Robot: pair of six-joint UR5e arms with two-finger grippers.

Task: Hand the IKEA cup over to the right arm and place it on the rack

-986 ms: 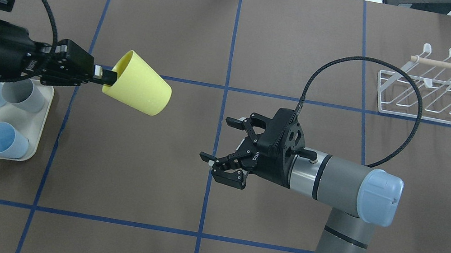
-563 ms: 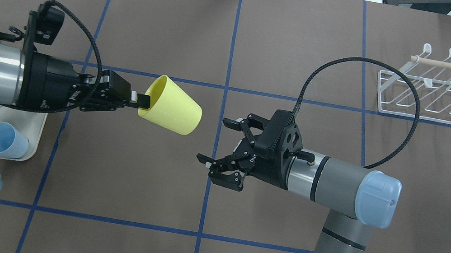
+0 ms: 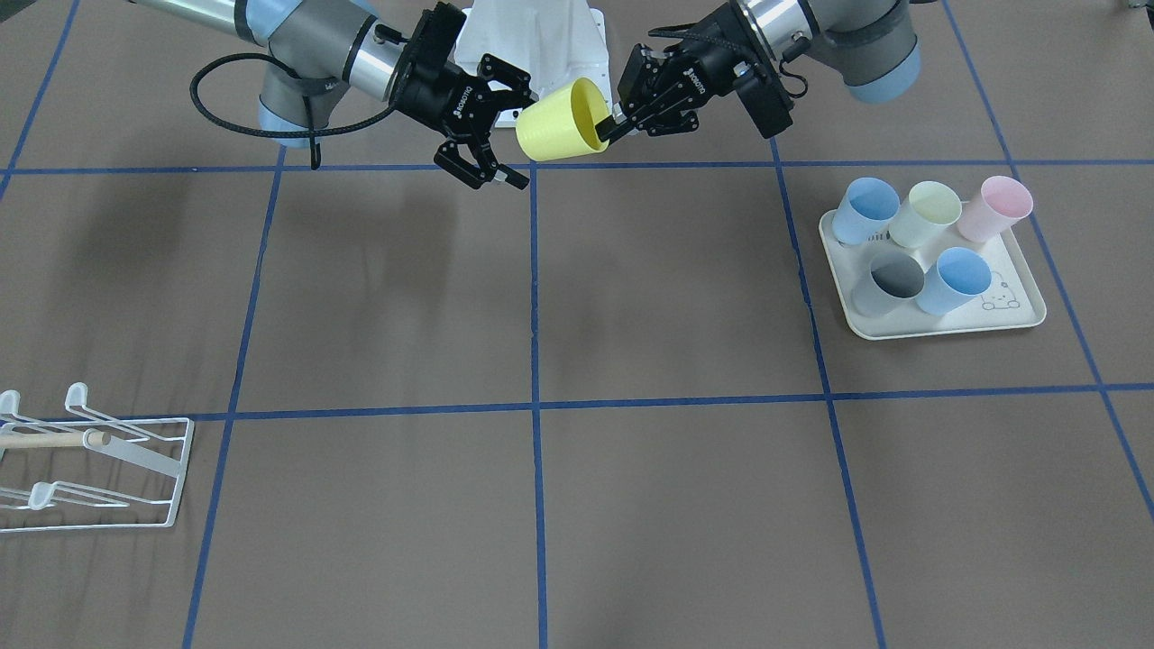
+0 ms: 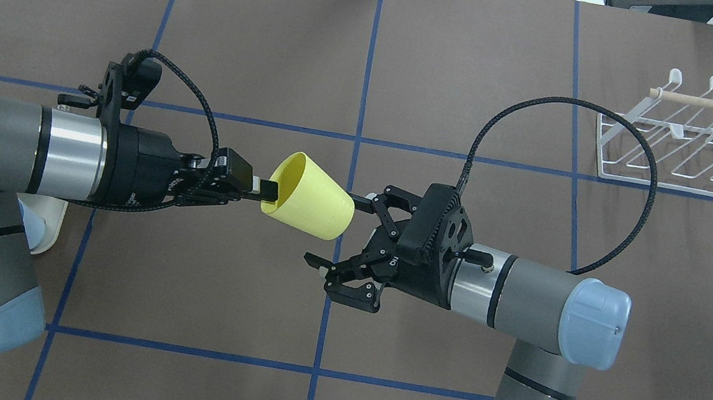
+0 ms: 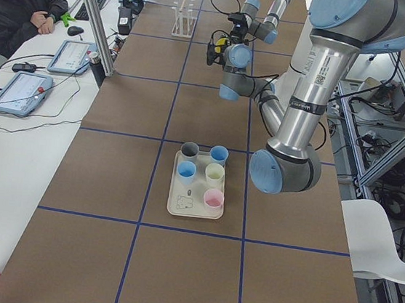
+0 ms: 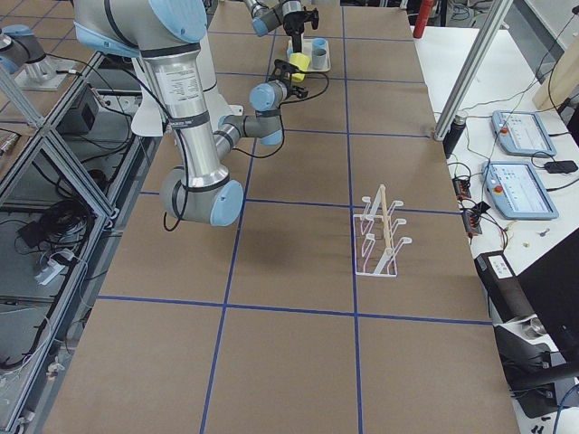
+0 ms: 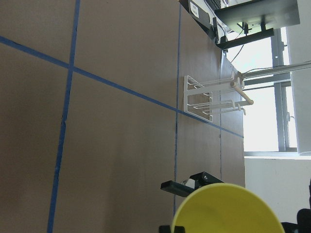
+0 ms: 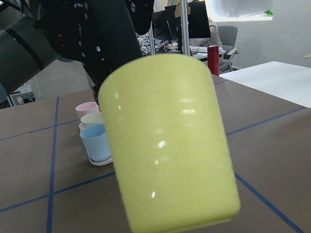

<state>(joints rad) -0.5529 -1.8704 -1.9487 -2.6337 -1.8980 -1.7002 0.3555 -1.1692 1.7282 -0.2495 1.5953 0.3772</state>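
The yellow cup's base (image 3: 530, 134) (image 8: 180, 216) only just reaches my right gripper's fingers, so the gripper moves farther toward the cup first, then closes on it.
The yellow IKEA cup (image 4: 311, 204) hangs in the air on its side over the table's middle. My left gripper (image 4: 265, 190) is shut on its rim, one finger inside the mouth. My right gripper (image 4: 340, 230) is open, and the cup's base reaches just between its spread fingers without being gripped. In the front-facing view the cup (image 3: 561, 122) sits between the left gripper (image 3: 615, 126) and the right gripper (image 3: 525, 140). The cup fills the right wrist view (image 8: 170, 141). The white wire rack (image 4: 685, 139) with its wooden rod stands at the far right.
A cream tray (image 3: 1001, 305) holds several pastel cups on the left arm's side; its corner shows under the left arm (image 4: 52, 221). The right arm's black cable (image 4: 629, 130) loops in front of the rack. An operator (image 5: 18, 2) sits at a side desk.
My left arm has carried the yellow cup rightward, from right of the tray to the table's middle. My right gripper has shifted slightly and stays open; the cup's base now reaches its fingers.
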